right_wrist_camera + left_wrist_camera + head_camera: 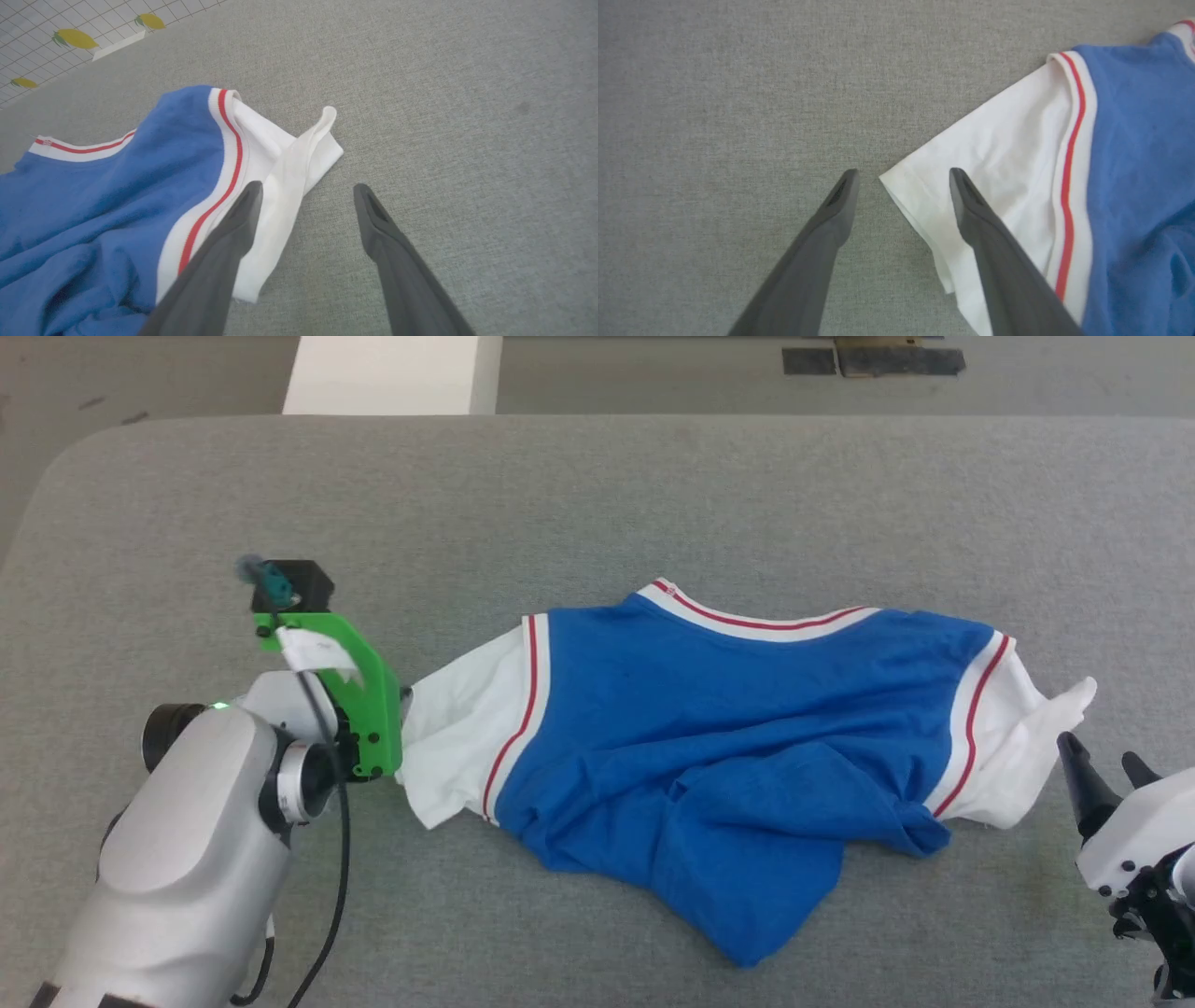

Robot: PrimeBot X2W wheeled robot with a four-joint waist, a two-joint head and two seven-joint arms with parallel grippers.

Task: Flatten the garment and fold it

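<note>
I should next use my right gripper to grab the rumpled blue shirt (739,728) by its white sleeve's upward-curled edge (1081,696). Then I can flatten the shirt.
The garment (728,728), a bright blue shirt with white, red-striped sleeves and collar, lies rumpled across the middle of the grey table, its lower part bunched toward me. My left gripper (903,171) is open over the corner of the left white sleeve (999,154); one finger is over the sleeve cloth, the other over bare table. In the head view a green wrist bracket (369,700) covers those fingers. My right gripper (1102,770) is open beside the crumpled right sleeve (289,168), whose edge curls upward. Neither gripper holds anything.
The grey fabric-covered table (597,495) stretches well beyond the shirt on all sides, with rounded far corners. A white block (392,373) stands past the far edge. A gridded, lemon-patterned surface (74,37) shows past the table's edge in the right wrist view.
</note>
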